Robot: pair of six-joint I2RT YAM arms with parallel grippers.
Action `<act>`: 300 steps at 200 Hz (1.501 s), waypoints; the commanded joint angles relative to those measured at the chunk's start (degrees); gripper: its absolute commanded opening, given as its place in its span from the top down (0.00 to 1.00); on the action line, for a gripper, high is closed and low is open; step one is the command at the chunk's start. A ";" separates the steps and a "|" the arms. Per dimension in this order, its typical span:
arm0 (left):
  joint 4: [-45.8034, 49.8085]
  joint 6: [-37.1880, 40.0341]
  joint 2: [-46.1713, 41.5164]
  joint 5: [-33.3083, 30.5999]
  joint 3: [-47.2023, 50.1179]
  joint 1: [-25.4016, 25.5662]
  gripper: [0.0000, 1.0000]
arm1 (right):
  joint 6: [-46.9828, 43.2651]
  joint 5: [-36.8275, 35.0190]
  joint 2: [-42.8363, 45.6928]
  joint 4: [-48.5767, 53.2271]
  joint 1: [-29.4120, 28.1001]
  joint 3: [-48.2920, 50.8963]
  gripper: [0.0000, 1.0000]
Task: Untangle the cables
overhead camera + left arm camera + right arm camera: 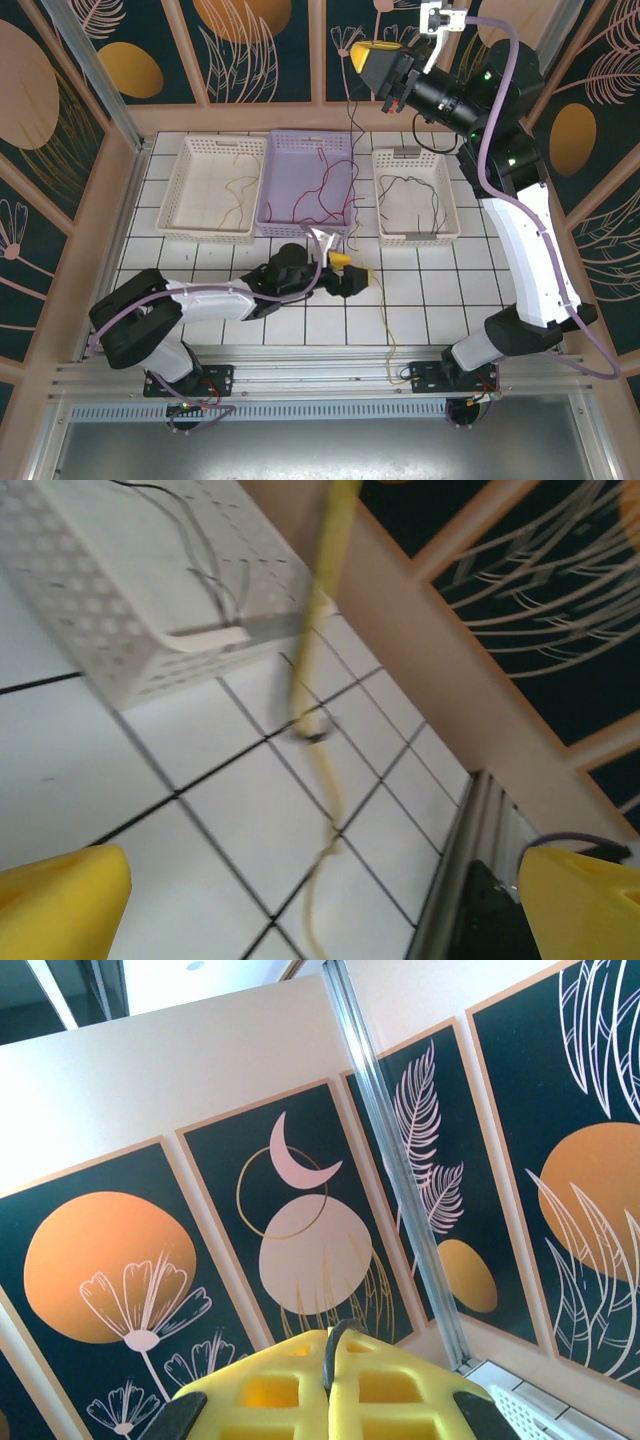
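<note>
My left gripper will next grab the hanging yellow cable low on its strand to untangle the cables. My right gripper already holds the dark cable.
My right gripper is raised high at the back, its yellow pads shut on a thin cable; a short dark bit of that cable pokes out between them. From there a yellow cable hangs down to the tiled floor and trails toward the front rail. My left gripper sits low over the tiles just left of that strand, open, with the strand between and beyond its fingers and nothing gripped. Red cables lie in the purple basket, black ones in the right white basket.
Three baskets stand in a row at the back: white, purple and white. The right one's corner is close ahead of my left gripper. Wooden walls ring the floor, and a metal rail runs along the front.
</note>
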State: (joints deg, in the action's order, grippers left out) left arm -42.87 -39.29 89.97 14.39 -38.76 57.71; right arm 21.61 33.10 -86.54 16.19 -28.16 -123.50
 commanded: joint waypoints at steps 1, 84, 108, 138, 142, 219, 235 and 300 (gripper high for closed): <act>-2.62 0.24 3.55 1.60 -3.96 2.09 0.01 | 1.08 1.52 -0.22 -0.48 -0.32 -1.94 1.00; 0.13 0.80 7.62 0.09 -6.94 3.14 0.53 | 0.37 0.25 0.88 0.12 -0.69 -2.00 1.00; 0.74 0.96 7.36 -0.13 -7.03 3.19 0.77 | 0.54 0.15 1.10 -0.13 -0.76 -1.73 1.00; 0.84 0.85 6.54 -0.01 -6.40 3.19 1.00 | -0.03 -2.97 2.95 -1.25 -0.76 0.03 1.00; 0.78 0.80 6.36 0.06 -6.33 3.20 1.00 | -0.06 -3.67 3.34 -1.60 -0.81 0.46 1.00; 3.10 1.24 -3.99 -0.06 3.07 3.19 1.00 | -5.42 -27.86 11.97 -5.80 -0.02 8.67 1.00; 5.62 2.34 -7.50 -1.32 5.48 3.19 1.00 | -7.02 -31.91 12.89 -5.95 0.35 8.72 1.00; 19.93 7.42 -25.95 -12.79 11.57 3.11 1.00 | -10.58 -39.51 14.23 -6.28 1.10 4.99 1.00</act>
State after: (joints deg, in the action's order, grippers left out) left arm -30.17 -35.48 70.81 8.29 -28.27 60.77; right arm 13.50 -2.02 -72.99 12.29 -27.49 -116.07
